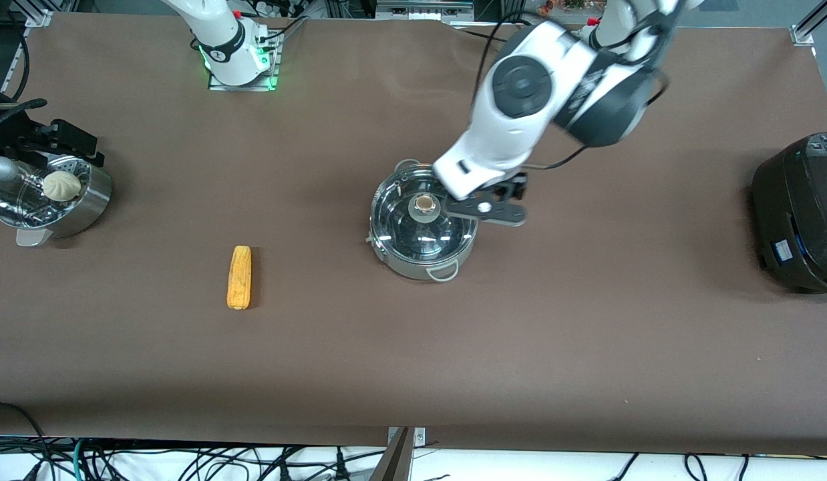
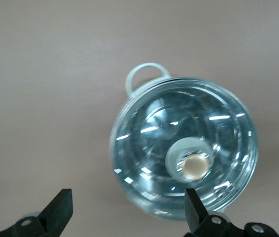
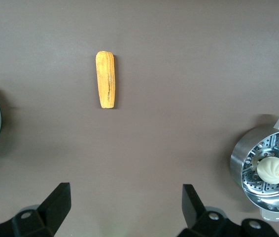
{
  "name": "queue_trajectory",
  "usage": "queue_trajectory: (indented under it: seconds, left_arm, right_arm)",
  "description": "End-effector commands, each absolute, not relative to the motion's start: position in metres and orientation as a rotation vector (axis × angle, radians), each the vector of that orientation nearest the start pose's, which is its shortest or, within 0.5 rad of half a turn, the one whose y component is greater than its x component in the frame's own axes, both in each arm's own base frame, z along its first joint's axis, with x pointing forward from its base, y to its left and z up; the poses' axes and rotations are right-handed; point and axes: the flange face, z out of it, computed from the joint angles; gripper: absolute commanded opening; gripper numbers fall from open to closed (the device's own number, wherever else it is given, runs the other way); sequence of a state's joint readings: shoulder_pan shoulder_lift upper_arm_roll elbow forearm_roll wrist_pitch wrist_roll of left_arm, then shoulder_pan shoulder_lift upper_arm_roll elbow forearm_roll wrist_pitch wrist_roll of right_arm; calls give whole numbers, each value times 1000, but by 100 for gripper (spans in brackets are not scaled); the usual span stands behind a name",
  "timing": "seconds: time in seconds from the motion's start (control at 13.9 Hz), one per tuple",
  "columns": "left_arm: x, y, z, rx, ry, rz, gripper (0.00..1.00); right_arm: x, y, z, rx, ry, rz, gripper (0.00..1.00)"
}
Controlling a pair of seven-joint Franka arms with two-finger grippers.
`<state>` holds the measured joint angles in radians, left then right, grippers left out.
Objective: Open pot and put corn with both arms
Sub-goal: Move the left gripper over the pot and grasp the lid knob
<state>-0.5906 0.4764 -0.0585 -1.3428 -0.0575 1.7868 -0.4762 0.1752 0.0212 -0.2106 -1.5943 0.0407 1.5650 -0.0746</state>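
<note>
My left gripper will grab the glass lid by its brass-coloured knob (image 1: 425,202) next. That will open the pot so that it is ready for the corn (image 1: 239,276).
The steel pot (image 1: 423,230) stands mid-table with its glass lid on and the brass-coloured knob (image 1: 425,202) on top. My left gripper (image 1: 485,207) hangs open and empty over the pot's rim on the side toward the left arm's end. In the left wrist view the pot (image 2: 184,148) and the knob (image 2: 195,166) show, with the gripper (image 2: 127,212) off-centre from the knob. The corn (image 1: 239,276) lies on the cloth, nearer the front camera, toward the right arm's end. My right gripper (image 3: 124,207) is open and empty, high over bare cloth, with the corn (image 3: 105,79) in its view.
A steel steamer bowl (image 1: 86,207) with a white bun (image 1: 61,185) stands at the right arm's end, with my black right gripper high (image 1: 56,140) beside it. It also shows in the right wrist view (image 3: 243,168). A large black cooker (image 1: 797,210) sits at the left arm's end.
</note>
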Motion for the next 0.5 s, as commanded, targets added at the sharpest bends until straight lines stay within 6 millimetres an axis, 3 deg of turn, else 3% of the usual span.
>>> queue_trajectory:
  seconds: [0.0,0.07,0.14,0.43]
  left_arm:
    - [568,-447,417,-3224,254,52,100]
    - [566,-454,404,-3217,266,67,100]
    - [557,-465,400,-3208,299,74,100]
    - [546,-477,389,-3204,244,97,100]
  right_arm:
    - [559,-17,606,-3093,-78,75,100]
    - [559,-17,606,-3093,-71,75,100]
    - [559,-17,606,-3098,-76,76,100]
    - [559,-18,607,-3097,-78,76,100]
